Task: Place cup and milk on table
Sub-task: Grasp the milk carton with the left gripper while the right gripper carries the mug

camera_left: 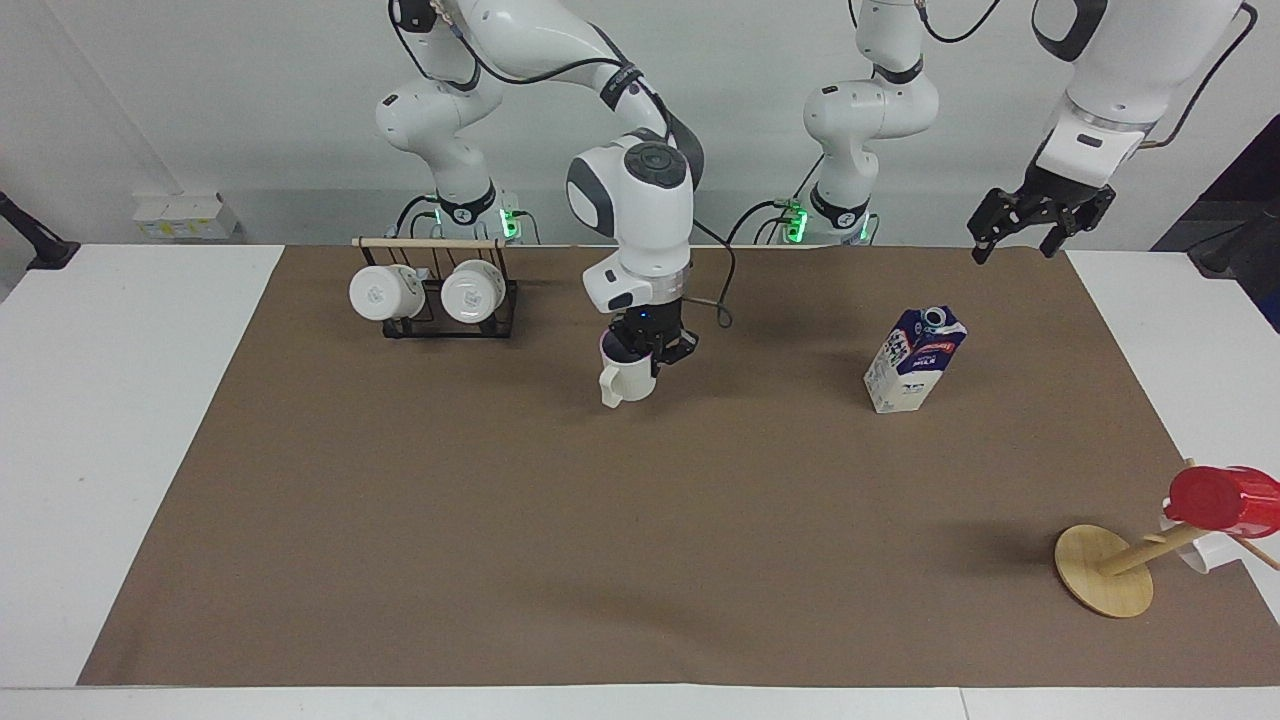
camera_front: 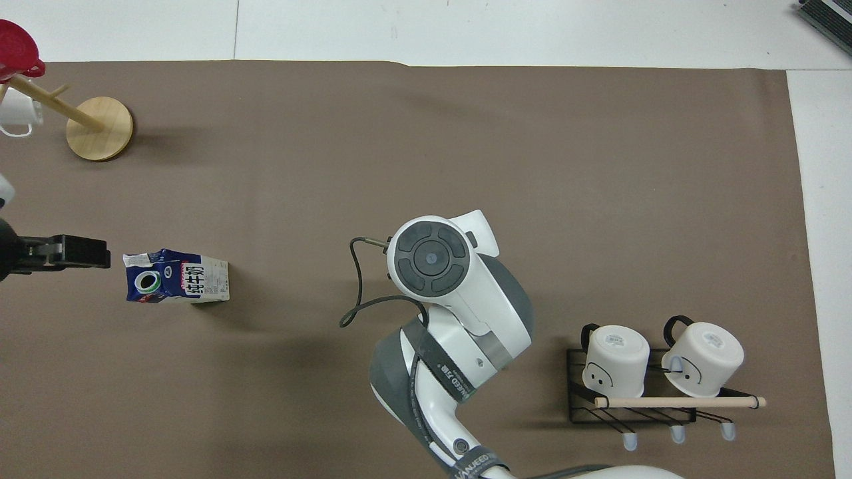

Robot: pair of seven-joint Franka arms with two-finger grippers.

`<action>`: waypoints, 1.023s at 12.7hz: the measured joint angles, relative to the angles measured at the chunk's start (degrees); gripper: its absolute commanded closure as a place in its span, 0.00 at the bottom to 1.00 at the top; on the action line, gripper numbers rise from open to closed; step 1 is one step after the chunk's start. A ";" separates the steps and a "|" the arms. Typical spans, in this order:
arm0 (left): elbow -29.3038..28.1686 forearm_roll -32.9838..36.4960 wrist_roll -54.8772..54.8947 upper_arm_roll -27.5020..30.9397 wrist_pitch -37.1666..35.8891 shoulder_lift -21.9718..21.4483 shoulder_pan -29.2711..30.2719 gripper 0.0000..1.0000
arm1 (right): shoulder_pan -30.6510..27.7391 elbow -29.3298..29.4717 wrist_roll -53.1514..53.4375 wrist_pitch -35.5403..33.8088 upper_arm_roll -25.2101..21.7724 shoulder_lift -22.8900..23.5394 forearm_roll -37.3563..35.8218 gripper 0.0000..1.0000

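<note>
The milk's boxy body (camera_front: pixel 201 279) is wide, but its top slopes in to a thin fold. My left gripper should grab the milk by its gable top (camera_front: pixel 139 261) next.
The cream-white cup (camera_left: pixel 627 381) hangs upright just above the brown sheet of the table (camera_left: pixel 640 520), handle toward the right arm's end. My right gripper (camera_left: pixel 648 346) is shut on its rim from above. The overhead view hides the cup under the right arm's wrist (camera_front: pixel 431 259). The blue-and-white milk (camera_left: pixel 914 360) stands on the sheet toward the left arm's end, also seen as the milk (camera_front: pixel 176 276) from above. My left gripper (camera_left: pixel 1015 245) hangs open and empty in the air; from above the left gripper (camera_front: pixel 73 251) sits just beside the carton's top.
A black rack with a wooden bar (camera_left: pixel 430 300) holds two glossy white mugs near the right arm's base, the same rack (camera_front: pixel 655 392) in the overhead view. A wooden mug tree (camera_left: pixel 1105 583) carries a red cup (camera_left: pixel 1222 500) at the left arm's end, farther from the robots.
</note>
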 measured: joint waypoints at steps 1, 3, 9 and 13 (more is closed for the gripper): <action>-1.29 0.00 0.00 -0.07 1.39 0.00 -0.46 0.00 | 0.05 -0.48 0.00 0.91 0.00 0.30 -0.02 1.00; -3.55 0.00 0.00 -0.18 3.83 0.00 -0.81 0.00 | 0.16 -1.85 0.12 3.25 0.00 0.84 -0.02 1.00; -9.06 0.00 0.02 -0.14 9.97 0.02 -0.81 0.00 | 0.61 -3.93 1.55 6.14 0.03 1.83 0.00 1.00; -12.56 0.00 0.66 -0.19 14.89 0.09 -1.36 0.00 | 0.89 -4.78 1.59 7.17 0.00 2.13 0.00 0.94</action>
